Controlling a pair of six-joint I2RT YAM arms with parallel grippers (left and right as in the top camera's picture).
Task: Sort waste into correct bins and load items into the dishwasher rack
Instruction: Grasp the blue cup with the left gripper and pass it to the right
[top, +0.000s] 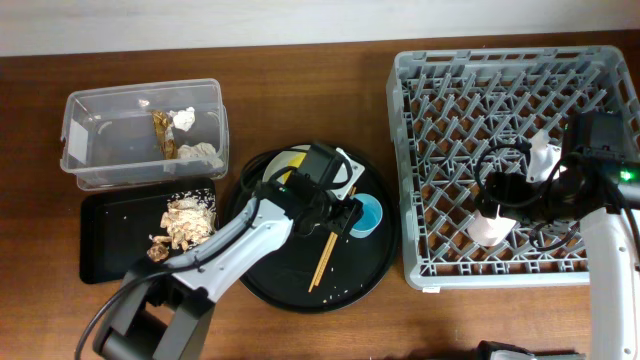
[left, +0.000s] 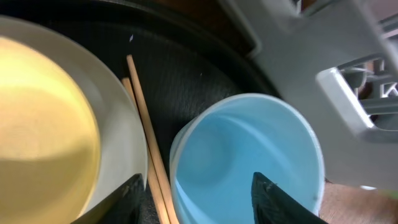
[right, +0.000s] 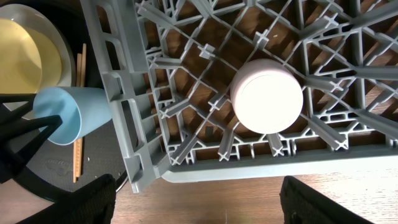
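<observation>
The light blue cup (top: 368, 215) needs to go into the rack rim-first, so the robot's right hand should next grab it by its base end.
The light blue cup (top: 368, 215) stands on the round black tray (top: 300, 290), beside the wooden chopsticks (top: 325, 258). My left gripper (top: 350, 213) is open over the cup. In the left wrist view, the gripper (left: 199, 202) has one finger inside the cup (left: 236, 149) and the other outside it by the chopsticks (left: 146, 124). The yellow bowl (left: 37, 124) sits on the pale plate (left: 121, 130). The pink cup (right: 267, 96) stands upside down in the grey rack (right: 155, 93). My right gripper (right: 199, 208) is open and empty above the rack.
The clear tub (top: 100, 130) at the back left holds white tissue (top: 185, 120) and a golden-brown wrapper (top: 163, 130). The flat black tray (top: 110, 250) in front of it holds tan food scraps (top: 185, 225). The rack (top: 500, 100) fills the right side.
</observation>
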